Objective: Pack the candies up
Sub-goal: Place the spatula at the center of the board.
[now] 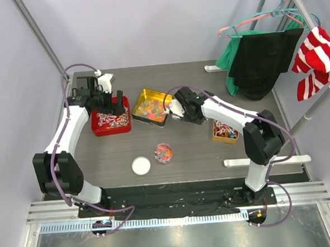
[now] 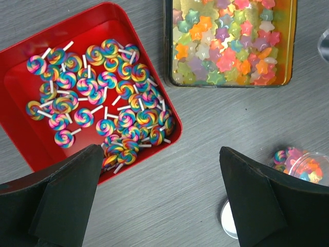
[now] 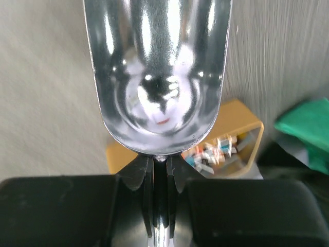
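The scoop would fall onto the table by the orange box (image 1: 225, 132), because that box is well below the scoop's handle. My right gripper needs to keep holding the scoop and should move about 7 cm down and about 7 cm outward before it lets go.
The candies lie in several containers. Swirl lollipops (image 2: 103, 98) fill a red tray (image 1: 111, 120), and star gummies (image 2: 226, 46) fill a gold tin (image 1: 151, 107). A small orange box (image 1: 225, 132) holds wrapped sweets. A clear round jar (image 1: 163, 152) holds mixed candies, and its white lid (image 1: 140, 166) lies beside it. My left gripper (image 2: 160, 154) hangs open over the table by the red tray's corner, holding nothing. My right gripper (image 3: 160, 164) is shut on the handle of a metal scoop (image 3: 159, 77) with an empty-looking bowl, between the gold tin and the orange box (image 3: 241, 123).
A clothes rack stands at the back right with a black garment (image 1: 265, 61), a green cloth (image 1: 228, 58) and a red-and-white striped one (image 1: 318, 61). One white rack foot (image 1: 268, 161) lies on the table near the right arm's base.
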`<state>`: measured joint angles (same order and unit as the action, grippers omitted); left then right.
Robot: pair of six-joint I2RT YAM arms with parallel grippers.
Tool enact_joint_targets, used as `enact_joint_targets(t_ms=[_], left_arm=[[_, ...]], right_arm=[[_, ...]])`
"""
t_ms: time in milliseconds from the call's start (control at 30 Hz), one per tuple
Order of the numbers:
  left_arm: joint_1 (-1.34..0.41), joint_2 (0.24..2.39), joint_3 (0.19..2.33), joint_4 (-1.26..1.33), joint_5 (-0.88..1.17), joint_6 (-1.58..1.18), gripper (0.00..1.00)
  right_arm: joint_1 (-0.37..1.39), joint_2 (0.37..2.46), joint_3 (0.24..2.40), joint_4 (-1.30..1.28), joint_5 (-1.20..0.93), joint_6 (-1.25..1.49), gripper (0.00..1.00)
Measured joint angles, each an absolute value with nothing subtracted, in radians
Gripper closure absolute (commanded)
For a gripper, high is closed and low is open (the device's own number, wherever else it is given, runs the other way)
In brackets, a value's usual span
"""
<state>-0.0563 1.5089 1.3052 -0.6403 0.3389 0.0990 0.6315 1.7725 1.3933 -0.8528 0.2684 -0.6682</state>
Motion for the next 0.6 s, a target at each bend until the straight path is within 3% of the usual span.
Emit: enact_joint_targets(t_ms=[433,533,600], left_arm=[[-0.011,1.398,1.185,-0.646,0.364,0.149,0.00],[-0.010,1.379,1.161,-0.648,0.377,0.167,0.00],[-0.011,1.366,1.137,-0.651,0.401,0.194,0.00]], right_arm=[[0.473,1.969,1.393,-0.599,0.206,-0.572,0.99],[0.462,1.982,1.393,-0.571,0.204,-0.570,0.93],[0.460,1.995,1.395,-0.547,0.201,-0.568,0.83]])
